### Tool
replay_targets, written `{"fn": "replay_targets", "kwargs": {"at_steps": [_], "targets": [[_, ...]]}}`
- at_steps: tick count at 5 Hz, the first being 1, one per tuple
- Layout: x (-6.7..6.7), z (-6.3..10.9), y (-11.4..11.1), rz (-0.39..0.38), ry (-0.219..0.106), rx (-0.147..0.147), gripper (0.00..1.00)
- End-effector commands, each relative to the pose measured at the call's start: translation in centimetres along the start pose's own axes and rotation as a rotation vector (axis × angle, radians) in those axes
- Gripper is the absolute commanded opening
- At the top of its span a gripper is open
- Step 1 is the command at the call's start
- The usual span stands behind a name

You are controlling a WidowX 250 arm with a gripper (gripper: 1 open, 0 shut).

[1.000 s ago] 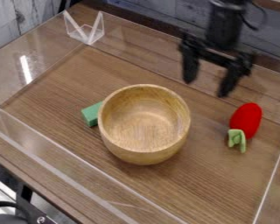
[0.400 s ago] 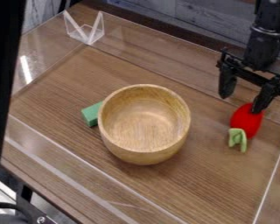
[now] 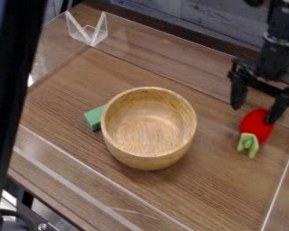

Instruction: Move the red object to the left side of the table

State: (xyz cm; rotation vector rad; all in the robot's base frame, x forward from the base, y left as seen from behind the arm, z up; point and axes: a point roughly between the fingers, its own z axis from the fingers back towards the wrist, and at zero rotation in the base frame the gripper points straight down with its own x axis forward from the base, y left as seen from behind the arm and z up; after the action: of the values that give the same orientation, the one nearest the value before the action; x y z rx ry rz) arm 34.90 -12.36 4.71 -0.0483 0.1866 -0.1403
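My gripper next grabs the red object by its rounded red body (image 3: 256,125) and then moves it to the left side of the table.
The red object (image 3: 256,127), a small oval toy fruit with a light green leafy end, lies at the right side of the wood-grain table (image 3: 135,189). My black gripper (image 3: 258,101) hangs just above its far end, pointing down. The fingers (image 3: 277,110) stand open with nothing between them; one fingertip overlaps the top of the red fruit in this view, and I cannot tell whether it touches.
A wooden bowl (image 3: 150,126) sits mid-table, with a flat green piece (image 3: 97,116) tucked against its left side. Clear acrylic walls (image 3: 62,162) border the table; a folded clear piece (image 3: 87,30) stands at the back left. A dark blurred bar (image 3: 14,99) crosses the left foreground.
The gripper has moved right and down, from above the bowl's far right to just over the red fruit, still open. The dark bar at the left has newly appeared.
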Motion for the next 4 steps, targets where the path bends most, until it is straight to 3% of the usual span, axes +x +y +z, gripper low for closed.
{"fn": "replay_targets", "kwargs": {"at_steps": [1,3,4], "targets": [[1.4,0.8,-1.4,0.077,-0.069,-0.017,1.0],[2.6,0.4,-0.9,-0.012,-0.057,0.017,1.0],[2.8,0.9,-0.6,0.033,-0.059,0.013,1.0]]}}
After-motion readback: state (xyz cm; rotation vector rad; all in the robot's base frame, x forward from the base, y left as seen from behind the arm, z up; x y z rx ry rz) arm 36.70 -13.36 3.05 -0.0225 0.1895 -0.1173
